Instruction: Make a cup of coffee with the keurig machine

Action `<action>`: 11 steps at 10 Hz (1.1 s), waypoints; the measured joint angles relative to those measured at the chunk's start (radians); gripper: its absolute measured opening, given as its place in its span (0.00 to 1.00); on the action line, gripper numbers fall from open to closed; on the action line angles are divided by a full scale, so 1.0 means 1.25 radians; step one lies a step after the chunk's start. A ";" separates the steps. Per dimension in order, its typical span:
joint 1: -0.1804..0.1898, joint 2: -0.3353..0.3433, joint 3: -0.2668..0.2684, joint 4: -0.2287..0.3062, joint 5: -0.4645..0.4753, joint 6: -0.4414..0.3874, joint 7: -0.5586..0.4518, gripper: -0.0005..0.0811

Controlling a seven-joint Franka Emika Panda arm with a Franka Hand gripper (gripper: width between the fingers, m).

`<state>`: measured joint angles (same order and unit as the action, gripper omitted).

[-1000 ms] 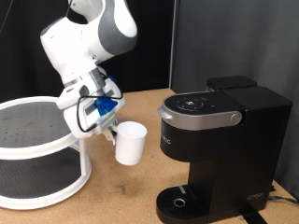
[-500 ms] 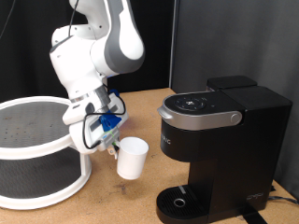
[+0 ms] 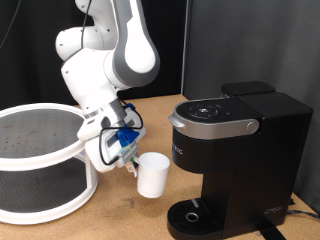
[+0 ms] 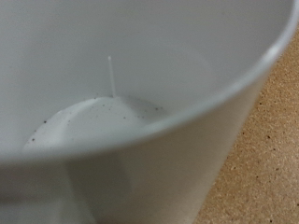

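The white cup hangs short of the round drip tray's edge in the exterior view, so my gripper should keep hold and move about 9 cm across, onto the drip tray, and about 3 cm down before it lets go.
My gripper (image 3: pixel 131 160) is shut on the white cup (image 3: pixel 152 174) and carries it upright, low over the wooden table. The cup hangs just to the exterior view's left of the black keurig machine (image 3: pixel 232 160), above and left of its round drip tray (image 3: pixel 193 215). The machine's grey lid handle (image 3: pixel 212 125) is down, the brew head closed. In the wrist view the cup (image 4: pixel 112 112) fills the frame; I look into its white inside, with small dark specks on the bottom. The fingers do not show there.
A white two-tier round rack (image 3: pixel 40 160) stands at the exterior view's left, close behind the arm. Brown table surface (image 3: pixel 125 215) lies below the cup. A black curtain forms the backdrop.
The arm has swung down and to the exterior view's right, bringing the cup lower and closer to the machine's drip tray.
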<state>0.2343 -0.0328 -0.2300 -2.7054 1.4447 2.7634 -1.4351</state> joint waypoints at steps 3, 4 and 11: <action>0.012 0.055 0.034 0.048 0.101 0.004 -0.049 0.09; 0.015 0.075 0.046 0.066 0.130 0.007 -0.060 0.09; 0.030 0.138 0.100 0.125 0.334 0.012 -0.233 0.09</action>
<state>0.2715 0.1399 -0.1046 -2.5493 1.8621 2.7780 -1.7266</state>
